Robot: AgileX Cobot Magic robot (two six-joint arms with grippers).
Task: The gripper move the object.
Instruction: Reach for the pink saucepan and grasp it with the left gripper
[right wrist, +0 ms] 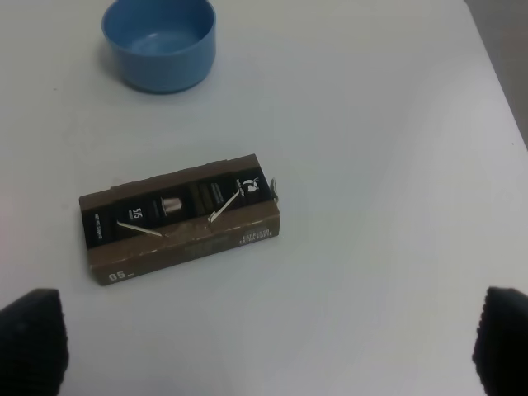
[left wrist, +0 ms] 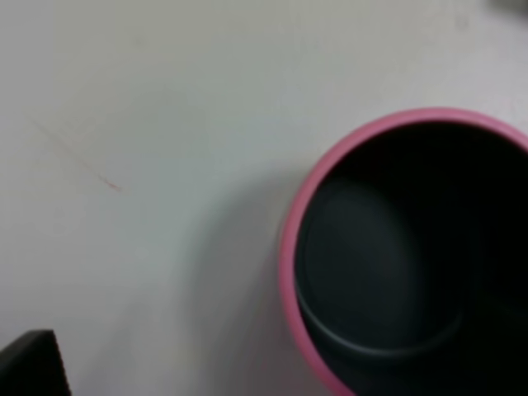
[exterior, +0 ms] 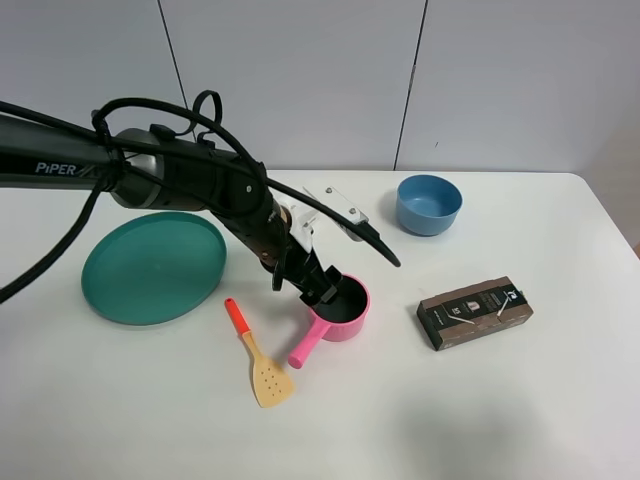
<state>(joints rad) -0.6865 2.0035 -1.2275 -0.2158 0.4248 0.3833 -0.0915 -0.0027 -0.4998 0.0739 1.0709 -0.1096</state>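
Next, my left gripper grabs the pink saucepan by its rim (exterior: 314, 309). That leaves the pan's straight handle (exterior: 307, 345) free as the saucepan moves.
The pink saucepan (exterior: 345, 312) stands on the white table near the middle, its dark inside facing up and its straight pink handle (exterior: 305, 345) pointing toward the front. My left gripper (exterior: 322, 289) reaches down at the pan's left rim. In the left wrist view the pan (left wrist: 289, 247) fills the right part of the frame. One black fingertip (left wrist: 29, 363) shows outside the rim, set wide; the other is lost against the dark inside. My right gripper (right wrist: 264, 351) is open and empty above a brown box (right wrist: 177, 219); it is outside the exterior high view.
A teal plate (exterior: 152, 265) lies at the left. An orange-handled spatula (exterior: 255, 360) lies just left of the pan's handle. A blue bowl (exterior: 428, 203) sits at the back right, the brown box (exterior: 474, 311) right of the pan. A white box (exterior: 335, 203) lies behind my left gripper.
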